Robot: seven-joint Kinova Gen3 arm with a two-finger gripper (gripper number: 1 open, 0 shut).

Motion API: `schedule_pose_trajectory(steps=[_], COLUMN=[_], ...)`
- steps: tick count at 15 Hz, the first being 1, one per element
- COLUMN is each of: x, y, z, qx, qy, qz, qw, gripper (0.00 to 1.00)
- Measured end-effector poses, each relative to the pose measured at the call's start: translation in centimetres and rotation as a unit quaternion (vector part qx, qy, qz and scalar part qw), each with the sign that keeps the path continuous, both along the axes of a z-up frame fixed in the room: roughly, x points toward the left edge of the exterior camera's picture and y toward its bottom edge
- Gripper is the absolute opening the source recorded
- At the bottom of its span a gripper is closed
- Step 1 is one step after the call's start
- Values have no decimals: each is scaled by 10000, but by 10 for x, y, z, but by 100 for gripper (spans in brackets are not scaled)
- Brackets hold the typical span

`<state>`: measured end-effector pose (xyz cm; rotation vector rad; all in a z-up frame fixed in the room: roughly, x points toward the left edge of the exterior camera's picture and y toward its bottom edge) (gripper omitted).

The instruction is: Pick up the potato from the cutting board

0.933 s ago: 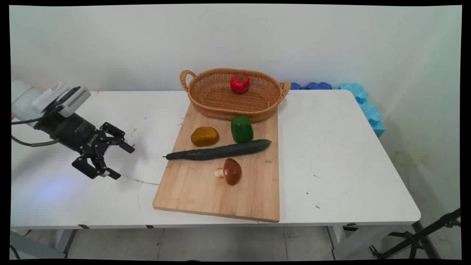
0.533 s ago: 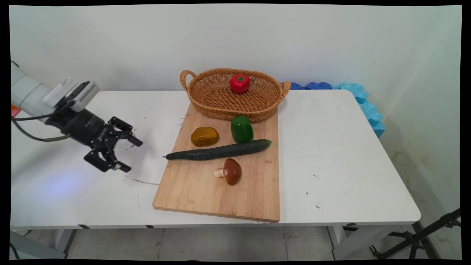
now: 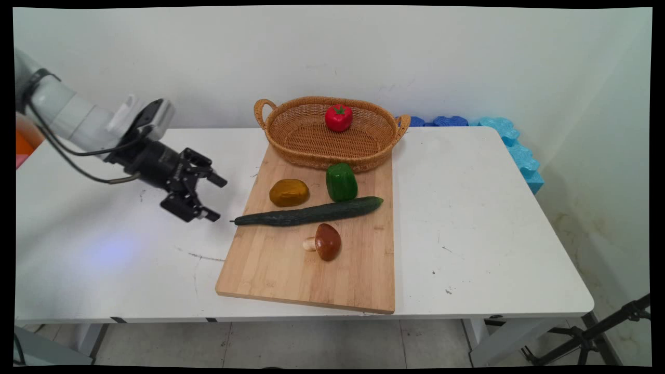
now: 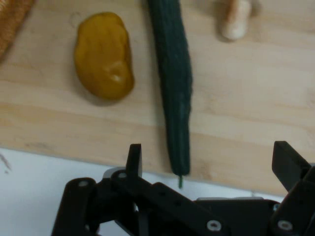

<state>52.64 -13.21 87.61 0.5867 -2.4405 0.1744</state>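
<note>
My gripper is to grab the yellow-brown potato [image 3: 289,192] by its long rounded sides next, to put it into the wicker basket [image 3: 305,134].
My black gripper [image 3: 216,198] hangs open over the white table just left of the wooden cutting board [image 3: 291,270], holding nothing. The nearest thing is the stem end of a long dark green cucumber [image 3: 311,212] lying across the board. In the hand view the cucumber [image 4: 174,83] runs up from between my fingertips [image 4: 134,157], with a yellow-brown potato [image 4: 104,56] to its left and a mushroom stem [image 4: 235,22] at the top right. On the board also sit a potato [image 3: 289,192], a green pepper [image 3: 341,182] and a brown mushroom [image 3: 326,242].
A wicker basket [image 3: 291,143] stands at the board's far end with a red tomato [image 3: 338,117] inside. Blue foam blocks [image 3: 511,145] line the table's far right corner. Black cables hang from the arm at the left.
The gripper has moved right and away from the camera, moving level from the table's left part toward the cucumber's stem end. It stays open. The things on the board have not moved.
</note>
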Motion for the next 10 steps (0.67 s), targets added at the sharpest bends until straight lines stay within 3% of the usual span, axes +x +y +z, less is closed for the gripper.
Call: schedule_pose_trajectory(steps=[10], x=[-61], y=[-44], z=[-5], qx=[-166], qy=[-312], qz=[508], qw=[9981], gripper=[100])
